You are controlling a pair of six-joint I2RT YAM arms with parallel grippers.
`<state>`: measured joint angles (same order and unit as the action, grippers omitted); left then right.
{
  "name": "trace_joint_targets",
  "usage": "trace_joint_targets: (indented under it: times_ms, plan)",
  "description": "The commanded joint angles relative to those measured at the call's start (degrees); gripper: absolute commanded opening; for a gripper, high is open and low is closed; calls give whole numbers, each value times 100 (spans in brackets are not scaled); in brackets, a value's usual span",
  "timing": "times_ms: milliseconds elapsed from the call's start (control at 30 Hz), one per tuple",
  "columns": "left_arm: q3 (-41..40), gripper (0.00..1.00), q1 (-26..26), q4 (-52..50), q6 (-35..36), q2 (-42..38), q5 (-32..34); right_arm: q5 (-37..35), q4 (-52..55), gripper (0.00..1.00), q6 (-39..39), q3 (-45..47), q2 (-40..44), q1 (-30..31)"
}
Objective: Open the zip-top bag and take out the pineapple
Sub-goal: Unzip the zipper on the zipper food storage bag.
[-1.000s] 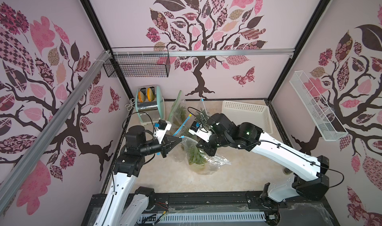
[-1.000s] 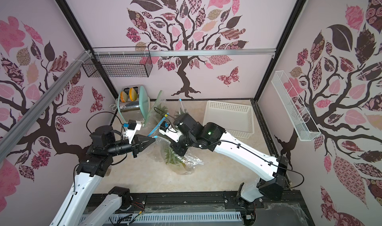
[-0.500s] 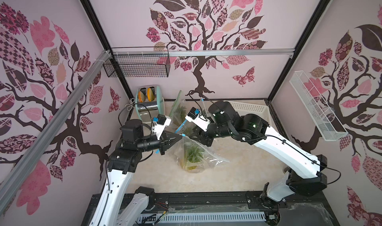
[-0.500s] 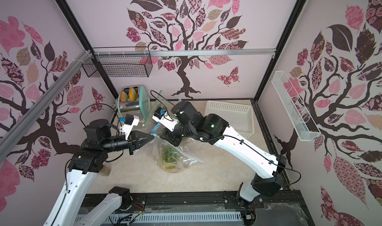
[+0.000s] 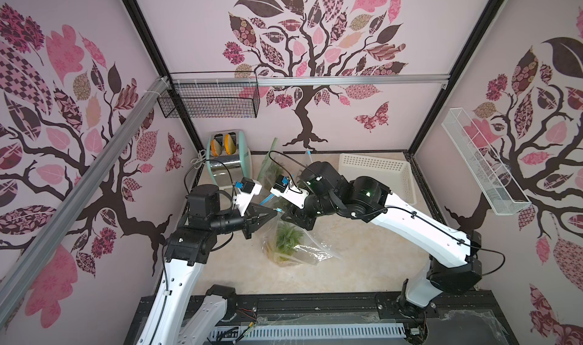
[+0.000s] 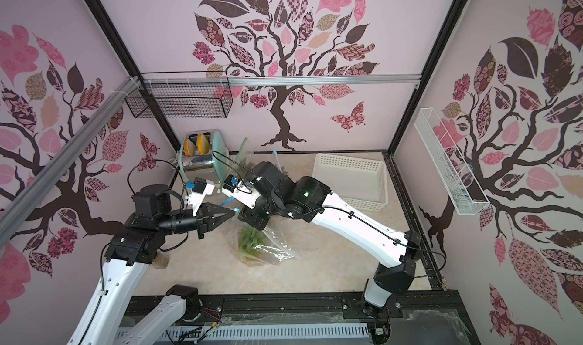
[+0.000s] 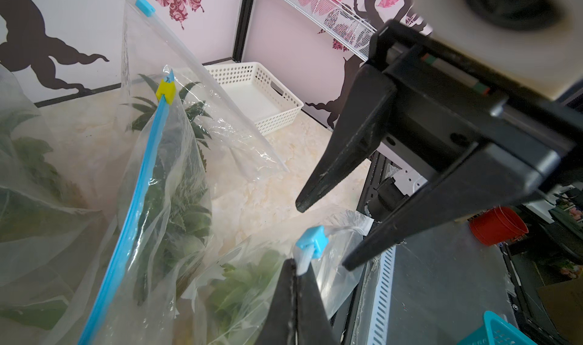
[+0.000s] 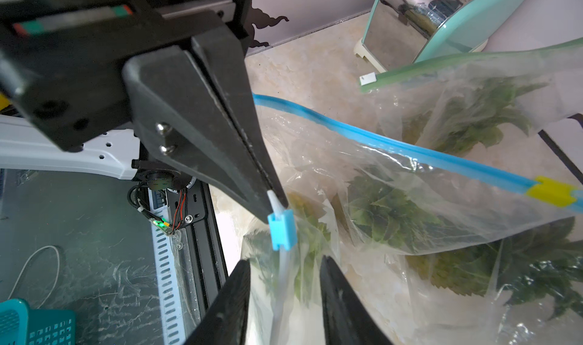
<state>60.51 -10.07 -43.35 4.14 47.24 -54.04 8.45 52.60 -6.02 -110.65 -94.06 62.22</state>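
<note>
To slide the blue slider (image 7: 312,241) along the bag's zip, my right gripper will next pinch the slider's sides.
The clear zip-top bag (image 5: 310,253) hangs up from the table with the green-topped pineapple (image 5: 287,239) inside, seen in both top views (image 6: 252,241). My left gripper (image 7: 295,263) is shut on the corner of the bag's zip strip. The blue slider (image 7: 312,241) sits right against its fingertips (image 8: 277,206). My right gripper (image 8: 284,261) is open. Its jaws stand on either side of the zip strip just below the slider (image 8: 281,230) without touching it. From the left wrist, the right gripper (image 7: 323,235) shows spread around the slider.
Other clear bags holding pineapples stand just behind: one with a blue strip and yellow slider (image 7: 164,89), one with a green strip (image 8: 473,61). A toaster (image 5: 230,160) stands at the back left and a white basket (image 5: 375,176) at the back right.
My right gripper has opened from nearly shut and shifted back toward the left gripper. The left gripper has kept its hold on the bag's corner.
</note>
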Motion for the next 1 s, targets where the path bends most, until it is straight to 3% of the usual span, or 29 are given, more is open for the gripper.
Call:
trace_joint_targets:
  times_ms: [0, 500, 967]
  plan:
    - [-41, 0, -5, 20, 77, 12, 55, -149, 88, 39, 9, -302, -40, 86]
    - [-118, 0, -7, 21, 87, -49, 116, -321, -53, 27, -20, -535, -277, 116]
    - [-122, 0, -7, 31, 59, -91, 131, -162, -40, 28, -76, -589, -446, 115]
